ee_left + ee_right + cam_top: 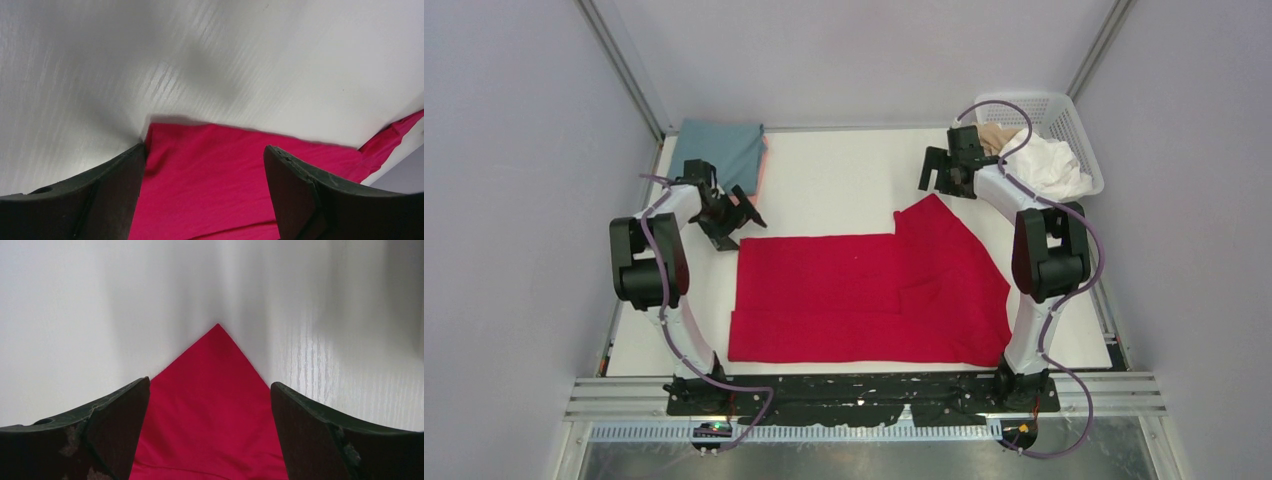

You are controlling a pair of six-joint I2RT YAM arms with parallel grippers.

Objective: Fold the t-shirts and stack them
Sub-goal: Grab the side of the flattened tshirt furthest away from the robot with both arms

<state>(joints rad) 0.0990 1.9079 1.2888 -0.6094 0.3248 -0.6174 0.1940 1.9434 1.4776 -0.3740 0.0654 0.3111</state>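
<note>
My right gripper grabs the red t-shirt's sleeve tip [935,200] [217,341] next, matching the t-shirt's far corner at the left gripper, to fold the t-shirt's far side nearward.
A bright red t-shirt [869,295] lies on the white table with its near side folded in, one sleeve pointing to the far right. My left gripper [742,215] hovers open over its far left corner [210,170], the cloth lying between the spread fingers. Above the sleeve tip [215,390], near the far right, my right gripper [936,172] is open too. A folded grey-teal t-shirt [720,150] rests at the far left on a salmon pink one [763,165], of which only an edge shows. A white t-shirt [1049,165] and a beige one [996,136] sit crumpled in the basket.
The white lattice basket [1064,115] stands at the far right corner, just behind the right arm. Metal frame posts run up both back corners. A rail with black brackets [864,392] lines the near edge.
</note>
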